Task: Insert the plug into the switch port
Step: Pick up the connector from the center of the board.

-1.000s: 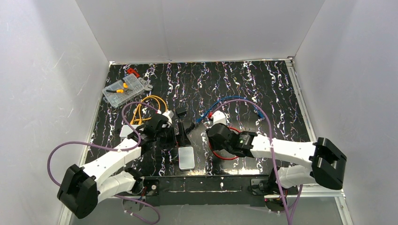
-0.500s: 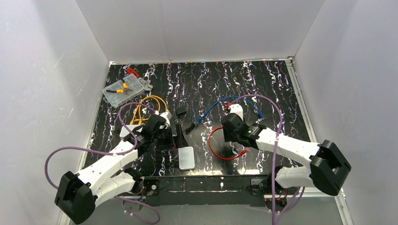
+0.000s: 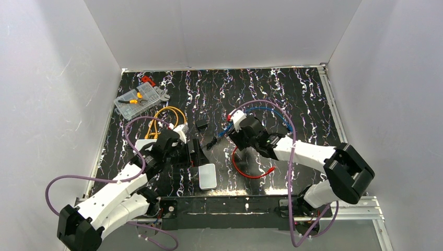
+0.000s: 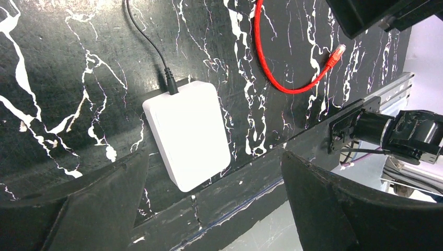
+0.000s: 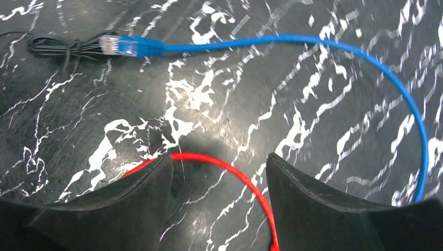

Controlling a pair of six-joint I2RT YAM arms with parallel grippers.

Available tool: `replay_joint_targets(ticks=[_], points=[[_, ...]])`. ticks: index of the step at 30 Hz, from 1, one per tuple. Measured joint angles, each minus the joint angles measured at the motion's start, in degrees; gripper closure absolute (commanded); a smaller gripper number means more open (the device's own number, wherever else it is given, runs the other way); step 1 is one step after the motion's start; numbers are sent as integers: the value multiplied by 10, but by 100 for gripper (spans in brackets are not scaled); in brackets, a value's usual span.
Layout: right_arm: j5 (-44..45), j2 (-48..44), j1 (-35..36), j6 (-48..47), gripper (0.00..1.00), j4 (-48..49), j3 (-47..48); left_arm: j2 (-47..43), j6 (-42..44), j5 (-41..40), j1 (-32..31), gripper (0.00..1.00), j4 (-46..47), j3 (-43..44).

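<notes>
The blue cable needs to be grabbed next by my right gripper just behind its clear plug, so that the plug stays free to hand over to my left gripper.
The pale grey-white switch box (image 3: 207, 176) lies near the front edge, and in the left wrist view (image 4: 188, 133) a black cord (image 4: 151, 47) is plugged into its far edge. My left gripper (image 3: 197, 156) is open and empty just behind the box, with its fingers (image 4: 94, 209) standing wide apart. A blue cable's clear plug (image 5: 117, 45) lies on the mat (image 3: 220, 134). A red cable (image 5: 230, 168) loops between the fingers of my right gripper (image 5: 219, 175), which is open and empty (image 3: 236, 142). The red cable's plug (image 4: 338, 51) lies free on the mat.
A smaller white box (image 3: 142, 145) sits left of my left gripper. A yellow cable (image 3: 166, 116) and a clear parts case (image 3: 137, 100) lie at the back left. A bundled black cord (image 5: 57, 48) lies next to the blue plug. Grey walls enclose the mat.
My right arm has swung from the front toward the back left, ending over the top of the red loop near the blue plug. My left arm has shifted slightly toward the front left.
</notes>
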Motion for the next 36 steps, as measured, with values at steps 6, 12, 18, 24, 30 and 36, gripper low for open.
replay_joint_targets(ticks=[6, 12, 18, 24, 30, 36], points=[[-113, 47, -15, -155, 28, 50, 6, -13, 0, 0, 0, 2, -9, 0], [-240, 62, -35, -296, 32, 106, -11, -22, 0, 4, 0, 2, -9, 0], [-347, 98, -68, -402, 36, 115, 2, -35, 2, 4, 0, 2, -14, 0], [-402, 139, -75, -461, 36, 115, 35, -47, 7, 3, 2, 2, -24, 1], [-422, 184, -75, -494, 37, 118, 69, -47, 13, 3, 2, 2, -25, 1], [-432, 210, -79, -511, 42, 117, 86, -45, 17, 3, 5, 2, -25, 2]])
